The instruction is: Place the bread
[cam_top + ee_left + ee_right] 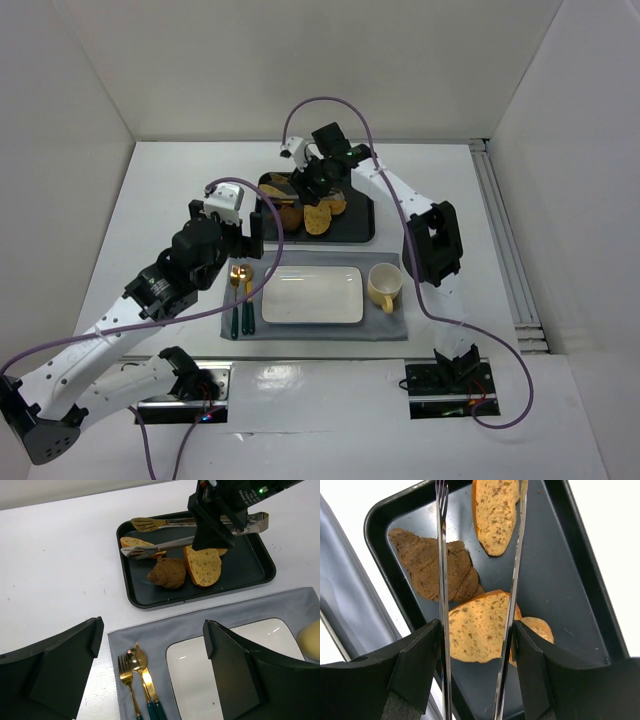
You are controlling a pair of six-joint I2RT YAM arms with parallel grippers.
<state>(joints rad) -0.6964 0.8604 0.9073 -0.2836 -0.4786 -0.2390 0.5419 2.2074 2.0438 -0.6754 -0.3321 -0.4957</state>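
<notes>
The bread (271, 190) would stay in the black tray (365, 225) if I lifted my right gripper now. The two arms of the tongs are spread around it.
The bread (134, 542) is a small elongated slice at the left end of the black tray (260, 555), and it also shows at the top of the right wrist view (495, 515). My right gripper (477, 640) is shut on metal tongs (442, 555) over the tray (365, 225). The tongs (200, 521) are spread, with the bread between their two arms near the tips. My left gripper (152, 635) is open and empty above the left edge of the white plate (200, 680). In the top view it (250, 235) sits just left of the tray.
A larger slice (477, 627), a brown croissant (432, 565) and a small round bun (537, 627) also lie in the tray. The plate (312, 295) lies on a grey mat (320, 330) with gold cutlery (240, 295) to its left and a yellow mug (384, 286) to its right.
</notes>
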